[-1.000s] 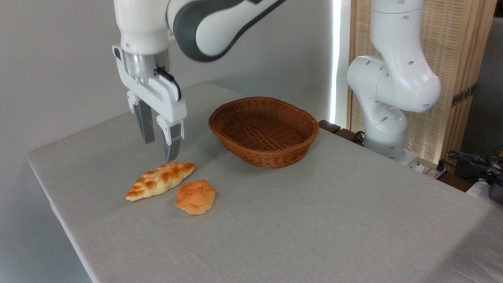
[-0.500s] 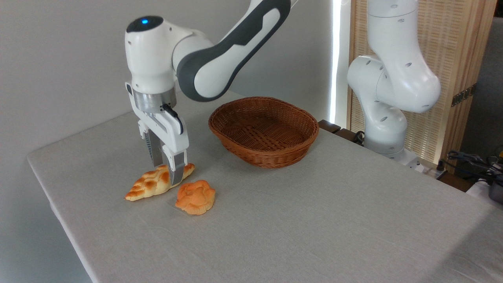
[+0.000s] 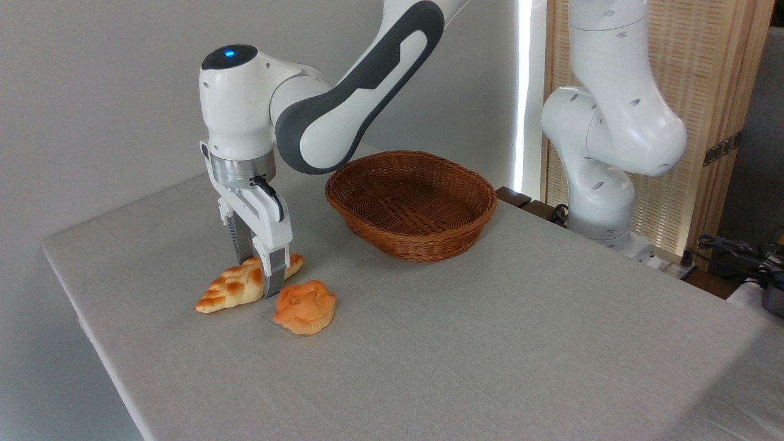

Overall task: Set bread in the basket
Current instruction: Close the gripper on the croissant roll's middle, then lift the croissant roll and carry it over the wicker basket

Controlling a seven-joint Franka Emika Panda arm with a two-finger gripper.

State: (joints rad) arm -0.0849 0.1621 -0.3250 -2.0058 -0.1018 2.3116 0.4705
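Observation:
The braided loaf needs to go into the basket, so my gripper should next grab the loaf across its plump middle [image 3: 247,278].
The bread [image 3: 228,291], a braided pale-yellow loaf with golden-brown patches, lies on the grey table at the left. My gripper [image 3: 260,277] points straight down over the loaf's right half. It is open, with one finger on the near side of the loaf and the other behind it, tips down at table level. The loaf still rests flat on the cloth. The basket [image 3: 429,246], oval brown wicker, stands apart to the right and farther back, with nothing in it.
A small round orange flower-shaped bun [image 3: 305,307] lies just right of the near finger, close to the loaf. The arm's white base [image 3: 603,177] stands at the table's far right edge. The table's left edge [image 3: 67,275] runs near the loaf.
The gripper has come down from above the loaf until its fingers straddle it. Over the last half second it dropped a little further. Loaf, bun and basket have not moved.

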